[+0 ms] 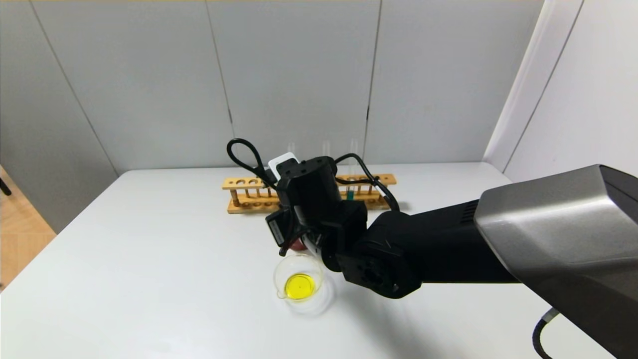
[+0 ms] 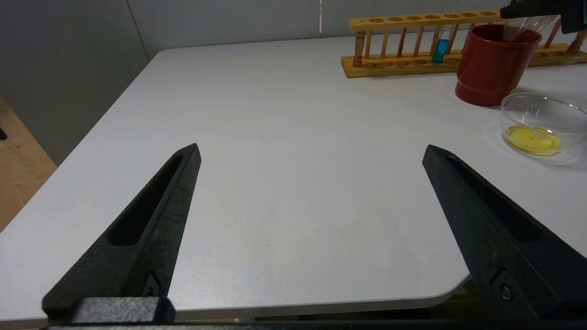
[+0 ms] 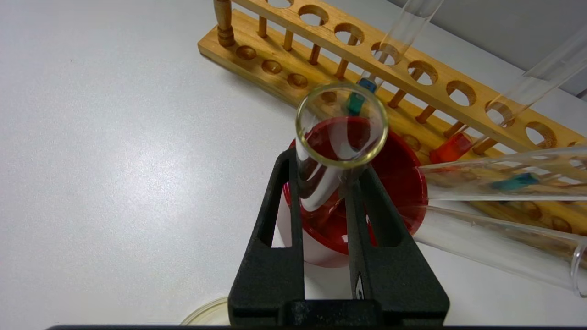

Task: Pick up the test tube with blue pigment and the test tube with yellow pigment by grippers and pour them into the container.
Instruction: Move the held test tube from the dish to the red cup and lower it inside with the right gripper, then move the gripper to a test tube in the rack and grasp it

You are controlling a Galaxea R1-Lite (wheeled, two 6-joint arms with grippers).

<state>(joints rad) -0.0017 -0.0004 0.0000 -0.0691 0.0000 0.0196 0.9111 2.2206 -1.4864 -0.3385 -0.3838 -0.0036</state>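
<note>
My right gripper should open now, because the clear test tube reaches down inside the red cup's rim [image 3: 425, 192] in the right wrist view.
My right gripper [image 3: 326, 167] is shut on an empty clear test tube [image 3: 341, 133] with a yellow tinge at its rim, and holds it over the red cup [image 3: 399, 174]. No tube with yellow liquid shows. The container [image 1: 279, 271], a low clear glass dish, holds a pool of yellow liquid and sits just in front of the gripper [image 1: 294, 239]; it also shows in the left wrist view [image 2: 541, 105]. The test tube with blue pigment [image 1: 350, 195] stands in the wooden rack [image 1: 239, 192], and the left wrist view shows it too [image 2: 441, 49]. My left gripper [image 2: 312, 153] is open and empty over the near left table corner.
The red cup [image 2: 490, 68] stands between the rack [image 2: 394, 20] and the dish. The rack [image 3: 426, 68] also holds a blue-bottomed tube [image 3: 367, 85] and a red-orange one [image 3: 451, 146]. Two more clear tubes [image 3: 495, 247] lean in the cup.
</note>
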